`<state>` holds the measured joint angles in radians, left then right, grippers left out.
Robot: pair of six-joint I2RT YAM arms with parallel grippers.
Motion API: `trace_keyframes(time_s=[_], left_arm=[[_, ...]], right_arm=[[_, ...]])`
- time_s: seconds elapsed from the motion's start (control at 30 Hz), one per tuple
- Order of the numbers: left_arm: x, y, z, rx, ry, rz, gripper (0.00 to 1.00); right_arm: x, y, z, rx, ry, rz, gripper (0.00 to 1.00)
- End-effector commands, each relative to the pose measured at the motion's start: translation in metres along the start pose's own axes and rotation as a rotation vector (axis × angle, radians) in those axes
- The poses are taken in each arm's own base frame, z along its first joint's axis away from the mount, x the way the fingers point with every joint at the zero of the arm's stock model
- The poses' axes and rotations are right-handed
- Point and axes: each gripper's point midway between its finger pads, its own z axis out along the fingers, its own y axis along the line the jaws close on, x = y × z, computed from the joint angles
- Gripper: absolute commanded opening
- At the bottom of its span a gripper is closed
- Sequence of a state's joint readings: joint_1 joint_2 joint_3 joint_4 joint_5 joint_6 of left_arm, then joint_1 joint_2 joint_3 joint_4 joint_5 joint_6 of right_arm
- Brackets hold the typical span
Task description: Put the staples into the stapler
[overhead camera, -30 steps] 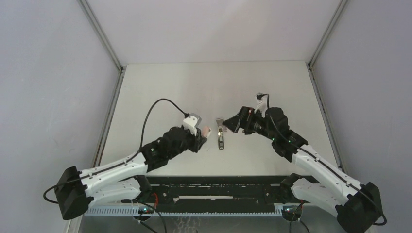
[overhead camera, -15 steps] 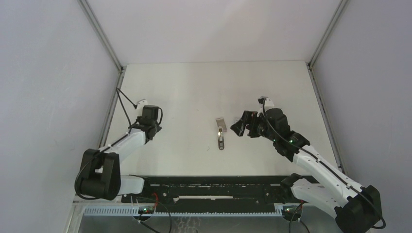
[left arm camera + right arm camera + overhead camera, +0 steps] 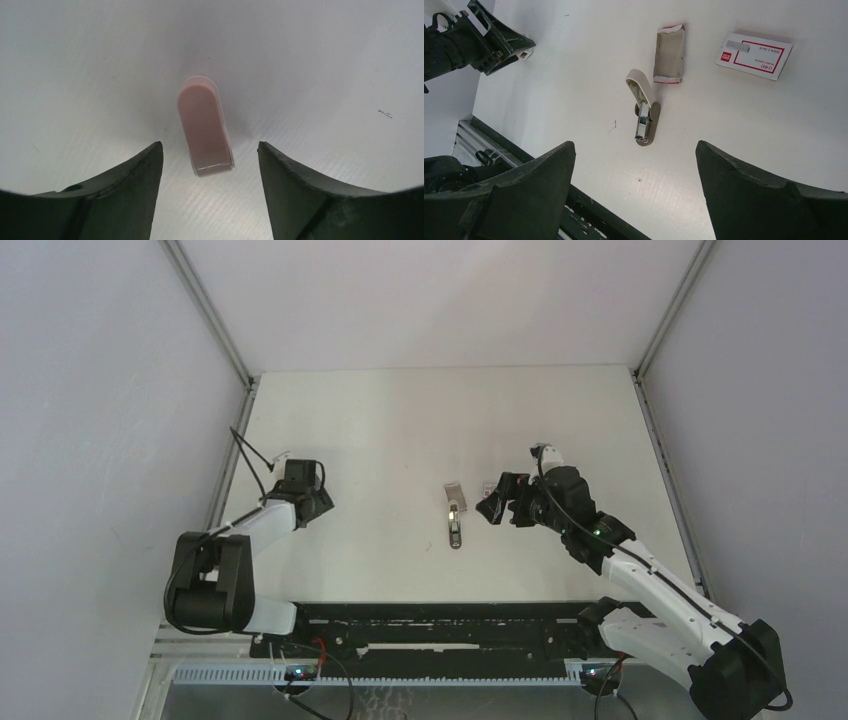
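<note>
The stapler's shiny metal channel will stay free for loading staples. My left gripper needs to go to the stapler and grab its raised white lid (image 3: 453, 507) for that.
A pale pink object with a white rim lies flat on the table at the far left. My left gripper (image 3: 209, 145) (image 3: 303, 496) stands over it, open, with both fingers clear of it. The staples' white red-printed box (image 3: 754, 56) carries a silvery strip (image 3: 740, 46). Its pinkish-grey inner tray (image 3: 669, 60) (image 3: 453, 490) lies beside it. My right gripper (image 3: 633, 150) (image 3: 493, 503) hovers open and empty above the table's middle, right of the tray.
A dark grey-brown tool (image 3: 644, 120) (image 3: 455, 527) with a raised white lid and a shiny metal channel lies just in front of the tray. A tiny silvery sliver (image 3: 385, 114) lies right of the pink object. The side rail (image 3: 228, 475) runs close to the left gripper.
The left arm swung from the middle to the far left, carrying the pink object. Its jaws then opened, and the object lies free. The right gripper barely shifted.
</note>
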<state>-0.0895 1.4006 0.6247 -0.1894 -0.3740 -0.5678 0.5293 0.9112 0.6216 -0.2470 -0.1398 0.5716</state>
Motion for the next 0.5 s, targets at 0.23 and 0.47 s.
trace_keyframes(time_s=[0.23, 0.47], left_arm=[[-0.051, -0.041, -0.061, 0.234, -0.219, 0.012, 0.83], [-0.01, -0.188, -0.165, 0.9, -0.307, 0.46, 0.83]], right_arm=[[-0.02, -0.006, -0.018, 0.007, -0.084, -0.054, 0.89], [-0.02, -0.005, -0.032, -0.081, -0.101, -0.076, 0.89]])
